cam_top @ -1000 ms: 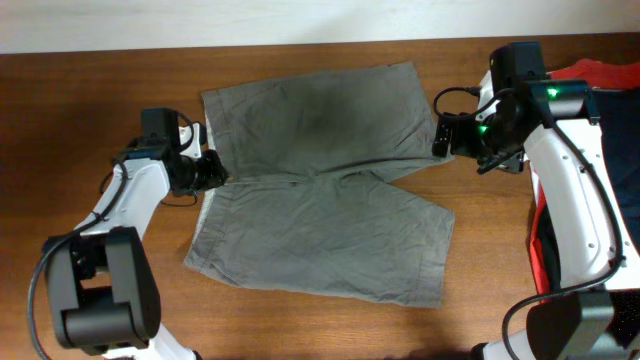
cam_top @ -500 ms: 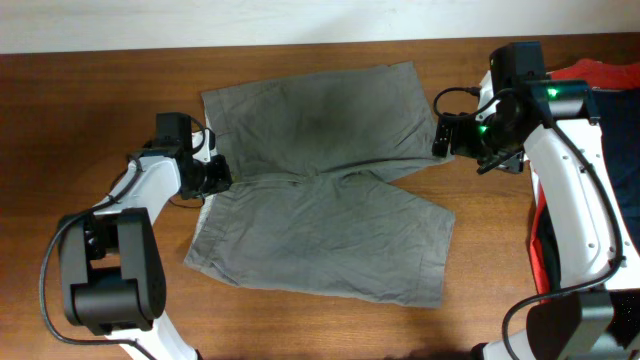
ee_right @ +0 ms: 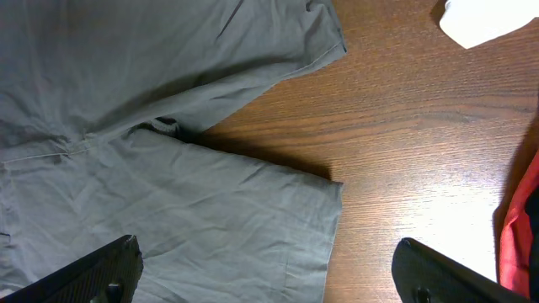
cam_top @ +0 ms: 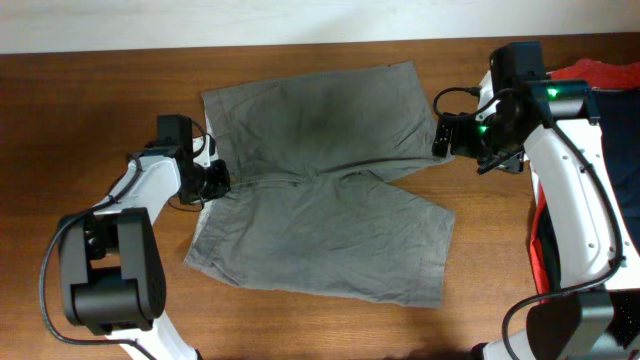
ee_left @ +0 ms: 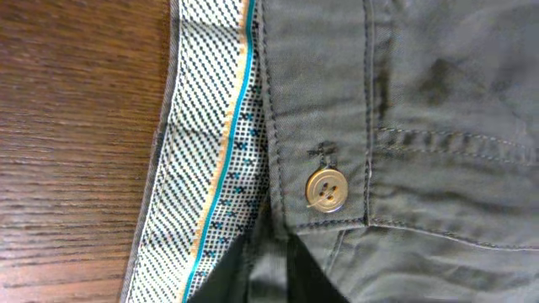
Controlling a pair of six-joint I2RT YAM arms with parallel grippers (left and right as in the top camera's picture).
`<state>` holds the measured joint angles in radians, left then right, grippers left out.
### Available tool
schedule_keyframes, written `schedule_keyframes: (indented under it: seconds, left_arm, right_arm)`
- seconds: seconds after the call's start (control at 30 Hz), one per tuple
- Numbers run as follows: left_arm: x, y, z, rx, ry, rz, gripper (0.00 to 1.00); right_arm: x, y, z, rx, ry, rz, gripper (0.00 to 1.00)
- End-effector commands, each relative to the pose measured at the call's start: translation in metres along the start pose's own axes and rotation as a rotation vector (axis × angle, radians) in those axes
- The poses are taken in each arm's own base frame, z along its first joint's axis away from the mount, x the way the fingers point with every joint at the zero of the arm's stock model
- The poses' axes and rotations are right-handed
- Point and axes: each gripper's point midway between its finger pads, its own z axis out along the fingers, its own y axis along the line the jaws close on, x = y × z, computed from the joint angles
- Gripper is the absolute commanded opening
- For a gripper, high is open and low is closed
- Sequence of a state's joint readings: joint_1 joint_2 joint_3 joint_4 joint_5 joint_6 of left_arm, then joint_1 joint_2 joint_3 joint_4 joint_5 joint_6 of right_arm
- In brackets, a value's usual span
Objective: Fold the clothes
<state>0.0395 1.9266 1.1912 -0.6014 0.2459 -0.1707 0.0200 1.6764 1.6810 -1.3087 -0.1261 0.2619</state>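
Next, my right gripper grabs the shorts' lower leg by its inner edge near the hem, to straighten the legs.
The grey-olive shorts (cam_top: 320, 190) lie spread flat on the wooden table, waistband to the left and both legs pointing right. My left gripper (cam_top: 214, 181) is at the middle of the waistband. In the left wrist view its fingers (ee_left: 268, 282) are shut on a fold of the shorts (ee_left: 438, 126), just below the button (ee_left: 325, 189) and beside the patterned inner waistband. My right gripper (cam_top: 444, 136) is open and empty above the table by the leg hems. In the right wrist view its fingers (ee_right: 269, 273) stand wide apart over the lower leg (ee_right: 168, 202).
A red-orange garment (cam_top: 600, 72) and a navy blue garment (cam_top: 625, 150) lie at the right edge, under the right arm. The red one shows in the right wrist view (ee_right: 520, 227). A white object (ee_right: 480, 18) lies on the wood (ee_right: 404, 118) beyond the upper leg.
My left gripper has moved down onto the waistband and closed on it. The right arm has not moved.
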Motion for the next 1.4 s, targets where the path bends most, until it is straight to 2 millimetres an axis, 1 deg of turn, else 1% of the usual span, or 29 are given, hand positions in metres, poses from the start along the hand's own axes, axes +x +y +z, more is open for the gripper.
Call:
schedule_keyframes:
  seconds: [0.0,0.03,0.07,0.1,0.2,0.23,0.27,0.3,0.33,0.37,0.4,0.43,0.5,0.57,0.6,0.67,0.73,0.77,0.8,0.87,0.9,1.0,1.03,1.07,1.17,1.3,1.33,1.37]
  left_arm:
    - [-0.007,0.001,-0.002,-0.005,0.002,0.003,0.19]
    - [-0.005,0.001,-0.003,-0.006,0.010,0.001,0.17]
    - [-0.006,0.003,-0.003,-0.006,0.007,-0.003,0.11]
    - [-0.009,0.005,-0.005,-0.004,0.002,-0.013,0.01]
    - [-0.010,0.007,-0.008,-0.006,0.004,-0.020,0.00]
    - [-0.009,0.008,-0.008,-0.007,0.008,-0.021,0.09]
    - [-0.010,0.010,-0.008,-0.024,0.004,-0.020,0.26]
    - [-0.011,0.020,-0.008,-0.080,-0.002,-0.021,0.26]
    - [-0.010,0.025,-0.006,-0.105,-0.001,-0.020,0.26]
    - [-0.009,0.023,0.000,-0.090,0.010,-0.023,0.27]
    - [-0.008,0.016,0.010,-0.033,0.022,-0.024,0.33]
    - [-0.010,0.012,0.011,-0.011,0.016,-0.023,0.36]
    - [-0.010,0.009,0.010,0.004,0.019,-0.022,0.36]
    - [-0.009,-0.010,0.007,0.122,0.030,-0.024,0.36]
    - [-0.011,-0.016,0.005,0.162,0.030,-0.026,0.36]
    - [-0.013,-0.013,-0.001,0.172,0.031,-0.043,0.35]
    - [-0.012,-0.013,-0.002,0.170,0.036,-0.045,0.35]
    - [-0.010,-0.013,-0.002,0.169,0.044,-0.048,0.34]
    - [-0.010,-0.013,-0.002,0.168,0.046,-0.049,0.29]
    - [-0.010,-0.013,-0.002,0.168,0.046,-0.049,0.11]
    - [-0.009,-0.013,-0.002,0.168,0.047,-0.049,0.06]
    - [-0.009,-0.010,-0.002,0.156,0.048,-0.053,0.05]
    - [-0.010,-0.003,-0.003,0.136,0.044,-0.062,0.01]
    - [-0.009,0.007,-0.003,0.104,0.045,-0.076,0.01]
    - [-0.007,0.020,-0.006,0.094,0.058,-0.117,0.01]
    - [-0.006,0.023,-0.009,0.088,0.058,-0.122,0.01]
    - [-0.005,0.028,-0.009,0.053,0.061,-0.132,0.01]
    - [-0.002,0.039,-0.008,-0.009,0.069,-0.157,0.01]
  right_arm:
    - [-0.001,-0.001,0.001,-0.007,0.002,0.009,0.98]
    - [-0.001,-0.001,0.001,-0.007,0.002,0.009,0.98]
    - [-0.001,-0.001,0.001,-0.007,0.002,0.009,0.99]
    - [-0.001,-0.001,0.001,-0.007,0.002,0.009,0.98]
    - [-0.001,-0.001,0.001,-0.007,0.002,0.009,0.98]
    - [-0.001,-0.001,0.001,-0.007,0.002,0.009,0.98]
    - [-0.001,-0.001,0.001,-0.007,0.002,0.009,0.98]
    - [-0.001,-0.001,0.001,-0.007,0.002,0.009,0.98]
    - [-0.001,-0.001,0.001,-0.007,0.002,0.009,0.98]
    - [-0.001,-0.001,0.001,-0.007,0.002,0.009,0.98]
    - [-0.001,-0.001,0.001,-0.007,0.002,0.009,0.98]
    - [-0.001,-0.001,0.001,-0.007,0.002,0.009,0.98]
    - [-0.001,-0.001,0.001,-0.007,0.002,0.009,0.98]
    - [-0.001,-0.001,0.001,-0.007,0.002,0.009,0.98]
    - [-0.001,-0.001,0.001,-0.007,0.002,0.009,0.98]
    - [-0.001,-0.001,0.001,-0.007,0.002,0.009,0.98]
    - [-0.001,-0.001,0.001,-0.007,0.002,0.009,0.98]
    - [-0.001,-0.001,0.001,-0.007,0.002,0.009,0.98]
    - [-0.001,-0.001,0.001,-0.007,0.003,0.009,0.98]
    - [-0.001,-0.001,0.001,-0.007,0.002,0.009,0.98]
    - [-0.001,-0.001,0.001,-0.007,0.002,0.009,0.98]
    - [-0.001,-0.001,0.001,-0.007,0.002,0.009,0.98]
    - [-0.002,-0.001,0.001,-0.007,0.002,0.009,0.99]
    - [-0.001,-0.001,0.001,-0.007,0.002,0.009,0.98]
    - [-0.002,-0.001,0.001,-0.007,0.002,0.009,0.98]
    - [-0.002,-0.001,0.001,-0.007,0.002,0.009,0.98]
    - [-0.002,-0.001,0.001,-0.007,0.002,0.009,0.98]
    - [-0.002,-0.001,0.001,-0.007,0.002,0.009,0.98]
